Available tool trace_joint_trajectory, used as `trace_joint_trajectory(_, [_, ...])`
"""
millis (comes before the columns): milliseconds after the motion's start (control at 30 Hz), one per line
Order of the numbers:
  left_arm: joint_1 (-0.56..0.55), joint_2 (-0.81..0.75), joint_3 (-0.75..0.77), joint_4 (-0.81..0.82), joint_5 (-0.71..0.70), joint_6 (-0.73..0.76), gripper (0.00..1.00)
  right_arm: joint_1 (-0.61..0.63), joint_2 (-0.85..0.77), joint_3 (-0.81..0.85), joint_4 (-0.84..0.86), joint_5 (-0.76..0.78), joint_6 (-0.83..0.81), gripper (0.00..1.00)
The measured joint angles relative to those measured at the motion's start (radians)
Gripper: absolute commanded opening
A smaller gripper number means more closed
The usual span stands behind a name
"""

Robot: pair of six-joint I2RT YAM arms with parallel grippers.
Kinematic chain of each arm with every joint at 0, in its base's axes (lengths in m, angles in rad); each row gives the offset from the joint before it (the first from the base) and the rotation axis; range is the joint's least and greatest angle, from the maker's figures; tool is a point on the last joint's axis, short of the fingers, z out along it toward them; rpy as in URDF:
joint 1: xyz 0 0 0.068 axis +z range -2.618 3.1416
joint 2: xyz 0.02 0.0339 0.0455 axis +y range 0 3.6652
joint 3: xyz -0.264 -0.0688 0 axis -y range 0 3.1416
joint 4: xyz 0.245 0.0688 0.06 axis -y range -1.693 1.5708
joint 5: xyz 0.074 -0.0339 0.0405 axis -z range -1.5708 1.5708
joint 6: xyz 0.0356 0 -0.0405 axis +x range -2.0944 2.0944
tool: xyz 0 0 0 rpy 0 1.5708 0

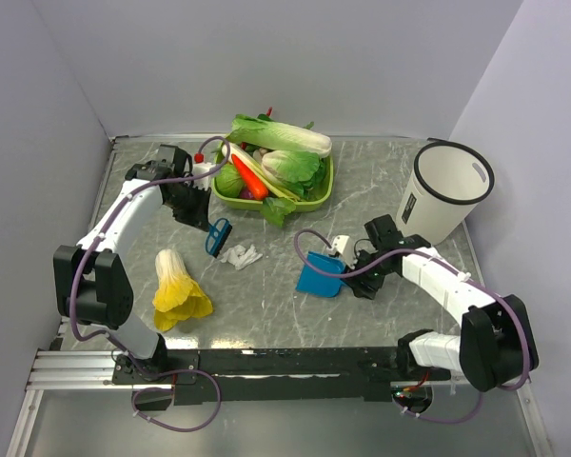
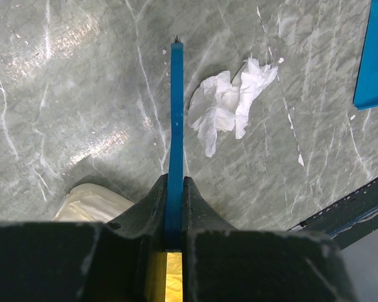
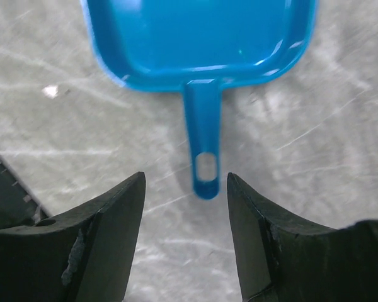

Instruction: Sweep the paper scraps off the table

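Observation:
I should next grab the blue dustpan by its handle end (image 3: 206, 168) with my right gripper, so the pan stays open to catch the swept paper scraps.
The paper scraps (image 1: 240, 254) lie as a small white crumpled cluster on the grey-green table (image 1: 266, 314); in the left wrist view the scraps (image 2: 230, 104) are just right of the brush. My left gripper (image 1: 202, 221) is shut on a blue brush (image 1: 217, 236), seen edge-on between the fingers (image 2: 176, 126). A blue dustpan (image 1: 321, 274) rests on the table right of the scraps. My right gripper (image 3: 186, 182) is open, with the dustpan handle (image 3: 205, 145) just ahead of its fingertips and not gripped.
A yellow-and-white cabbage (image 1: 176, 286) lies at the front left. A green basket (image 1: 319, 195) of vegetables stands at the back centre, with my left arm's wrist (image 1: 202, 167) beside it. A white bin (image 1: 447, 190) stands at the right. A metal rail (image 1: 76, 367) edges the front.

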Motion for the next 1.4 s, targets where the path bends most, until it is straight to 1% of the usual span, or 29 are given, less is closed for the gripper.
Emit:
trace_joint_trajectory(333, [0.000,0.000,-0.016,-0.002,0.000,0.000,0.01,0.010,0.021,-0.063,0.102,0.071,-0.002,0.57])
trace_joint_trajectory(600, [0.000,0.000,-0.016,-0.003,0.001,0.000,0.01,0.022,0.066,-0.063,0.139,0.114,0.002,0.49])
trace_joint_trajectory(800, [0.000,0.000,-0.035,-0.002,0.002,-0.001,0.01,0.034,0.075,-0.071,0.148,0.132,-0.003,0.39])
trace_joint_trajectory(1067, [0.000,-0.001,-0.050,-0.003,0.010,-0.002,0.01,0.056,0.106,-0.058,0.134,0.145,-0.002,0.20])
trace_joint_trajectory(1133, [0.000,-0.001,-0.050,-0.003,0.013,-0.003,0.01,0.064,0.119,-0.043,0.127,0.146,-0.001,0.15])
trace_joint_trajectory(1267, [0.000,-0.002,-0.050,-0.003,0.019,-0.008,0.01,0.096,0.137,0.009,0.094,0.148,0.004,0.09])
trace_joint_trajectory(1400, [0.000,-0.009,-0.060,-0.001,0.022,-0.019,0.01,0.174,0.140,0.082,0.037,0.169,0.007,0.05])
